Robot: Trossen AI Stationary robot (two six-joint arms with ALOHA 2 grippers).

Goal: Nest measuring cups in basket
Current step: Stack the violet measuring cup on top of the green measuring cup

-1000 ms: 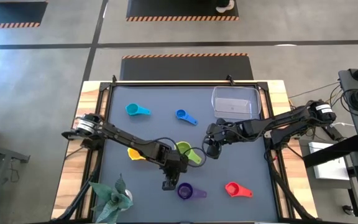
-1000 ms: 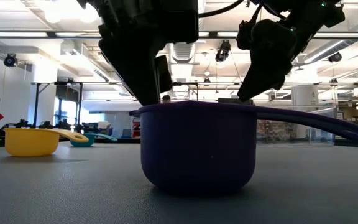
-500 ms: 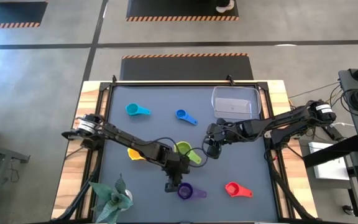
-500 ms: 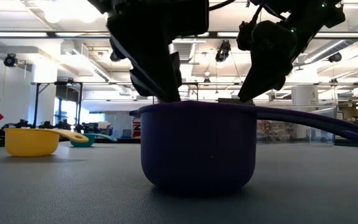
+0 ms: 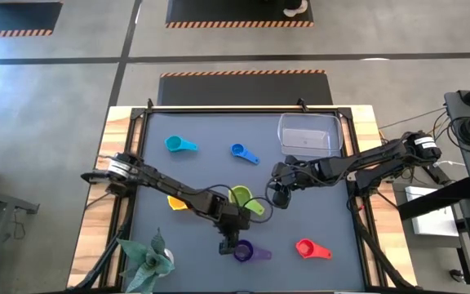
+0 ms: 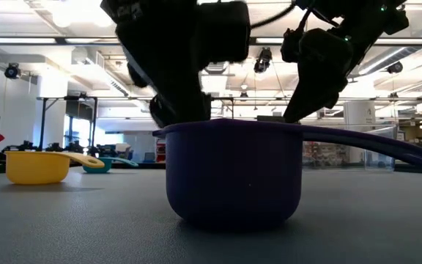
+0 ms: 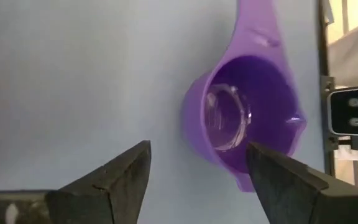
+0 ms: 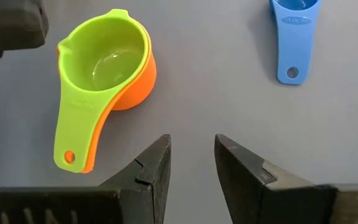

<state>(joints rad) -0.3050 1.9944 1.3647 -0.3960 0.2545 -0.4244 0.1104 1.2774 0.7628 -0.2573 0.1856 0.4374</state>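
I should pick up the purple measuring cup next with my left gripper, by its bowl's side (image 5: 236,251) opposite its handle. Then it can nest in the green cup (image 5: 241,195).
The purple measuring cup (image 5: 245,251) (image 7: 247,118) (image 6: 233,172) stands upright on the mat near the front edge. My left gripper (image 5: 228,243) (image 7: 197,180) is open just above it, pointing down, one finger over the bowl and the other over the mat beside the wall. The green cup (image 8: 98,59) sits nested in the orange cup (image 8: 138,87) at mid-table. My right gripper (image 5: 279,196) (image 8: 192,162) hovers beside them, narrowly open and holding nothing. Yellow (image 5: 176,202), teal (image 5: 178,144), blue (image 5: 241,152) and red (image 5: 308,248) cups lie loose. The clear basket (image 5: 308,135) stands at the far right. My left gripper stands astride the purple cup's wall (image 7: 194,124) on the side away from the handle, coming from above. Whether a finger (image 7: 278,180) touches the cup, I cannot tell.
A green paper plant (image 5: 147,260) stands at the near left corner. Black rails frame the grey mat (image 5: 210,171), with wooden table edges outside them. Open mat lies between the loose cups and before the basket.
My left gripper has moved a little toward the table's right, over the purple cup, and has opened. The purple cup has stayed where it was.
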